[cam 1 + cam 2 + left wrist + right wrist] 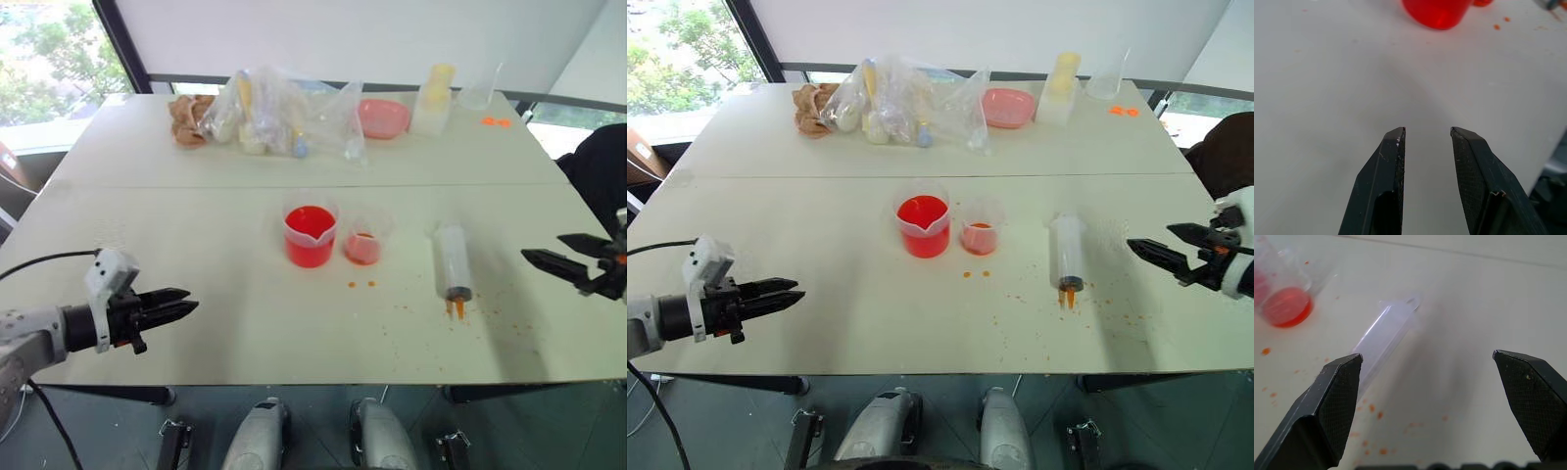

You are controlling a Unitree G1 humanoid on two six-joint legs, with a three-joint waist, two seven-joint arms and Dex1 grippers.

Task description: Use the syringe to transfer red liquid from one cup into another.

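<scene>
My right gripper is to hold the syringe next by its clean clear body (453, 253), because orange stains wet the syringe's nozzle (456, 306).
The syringe (453, 259) lies flat on the white table, right of centre, with its orange-stained nozzle toward the front edge. My right gripper (542, 247) hovers to the right of it, open wide and empty; its wrist view shows the syringe (1386, 340) ahead of the fingers. The spouted beaker (311, 235) stands mid-table, filled with red liquid (310, 223). Just to its right is the smaller cup (363, 243), with a little pinkish-red liquid at the bottom. My left gripper (192, 300) hangs over the front left of the table, apart from the beaker, with a narrow empty gap between its fingers.
Orange droplets (361, 284) speckle the table around the cups and syringe. At the back are clear plastic bags (274, 113), a brown object (186, 119), a pink bowl (382, 117), a pale yellow container (434, 98) and a clear cup (480, 93).
</scene>
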